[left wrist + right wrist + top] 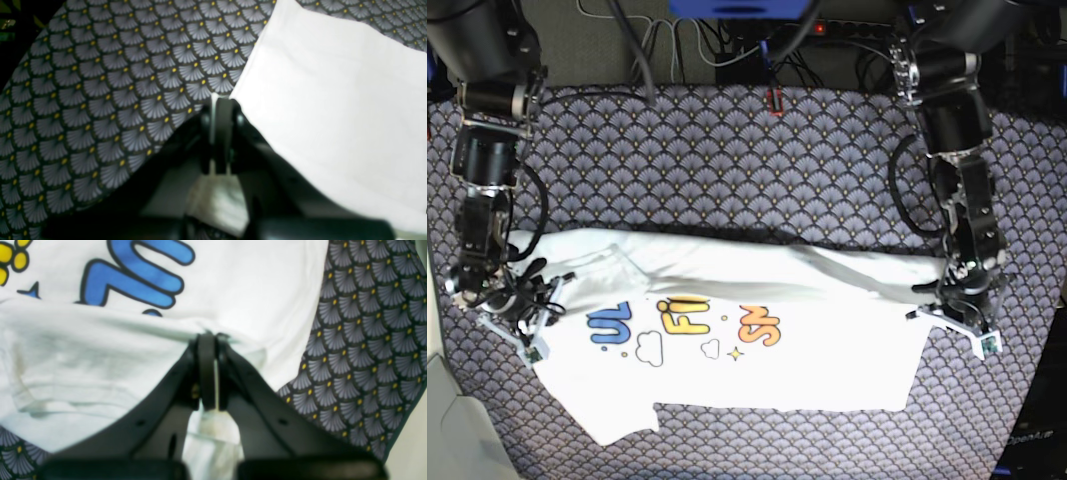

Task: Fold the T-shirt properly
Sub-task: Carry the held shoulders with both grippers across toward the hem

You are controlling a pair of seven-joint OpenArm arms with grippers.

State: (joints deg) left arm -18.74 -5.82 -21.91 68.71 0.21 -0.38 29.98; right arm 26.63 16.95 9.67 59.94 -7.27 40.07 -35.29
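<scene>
The fold (160,330) in my fingers lies down against the white shirt front beside the blue letters, so it is time for my right gripper to open.
The white T-shirt (807,350) lies across the patterned cloth with its print up. Its far edge is drawn over toward the front, so only the near part of the blue, yellow and orange lettering shows. My left gripper (937,308) is at the shirt's right end. In the left wrist view it (217,103) is shut on a thin white edge of the shirt (333,100). My right gripper (552,290) is at the shirt's left end. In the right wrist view it (208,336) is shut on a fold of the shirt (83,356), just below a blue letter (140,276).
A grey fan-patterned tablecloth (777,170) covers the table. Cables and a power strip (757,50) lie beyond its far edge. The table's rounded edge (442,400) is at the near left. A sleeve (617,415) sticks out toward the front.
</scene>
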